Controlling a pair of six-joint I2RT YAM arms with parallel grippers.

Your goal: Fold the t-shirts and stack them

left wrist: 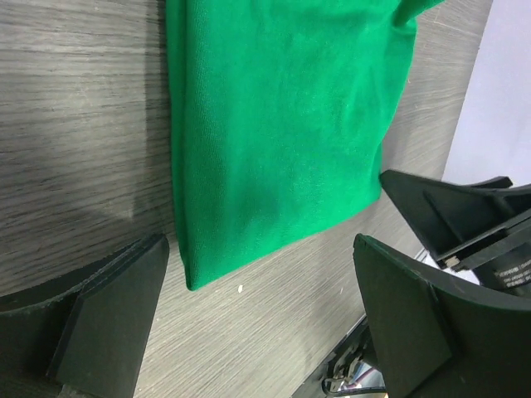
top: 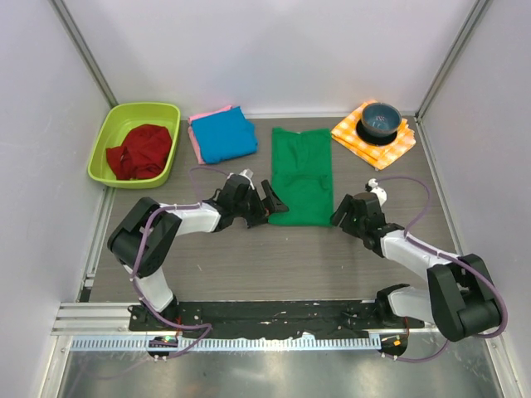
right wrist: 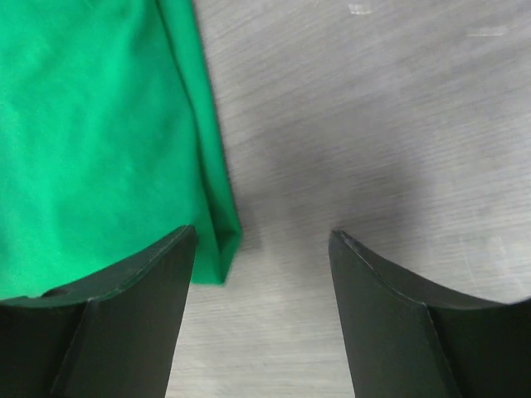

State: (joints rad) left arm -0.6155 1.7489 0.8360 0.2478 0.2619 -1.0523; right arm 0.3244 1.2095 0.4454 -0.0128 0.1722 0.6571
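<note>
I should grip the green t-shirt's near corner [top: 272,221] [left wrist: 197,271], on the bin side, with my left gripper next, to fold the t-shirt's near end over.
A bright green t-shirt [top: 300,176] lies folded into a long strip in the middle of the table. Its near left corner shows in the left wrist view [left wrist: 282,124], its near right corner in the right wrist view [right wrist: 99,141]. My left gripper [top: 267,204] is open at the near left corner [left wrist: 261,249], holding nothing. Open too, my right gripper [top: 342,212] stands at the near right corner [right wrist: 263,236], its left finger over the shirt's edge. A folded blue t-shirt [top: 222,137] lies on a pink one [top: 196,143] at the back left.
A lime green bin [top: 170,157] at the far left holds a crumpled red cloth [top: 138,151]. An orange-and-white checked cloth [top: 398,143] at the back right carries a dark bowl [top: 380,118]. White walls close in the back and both sides.
</note>
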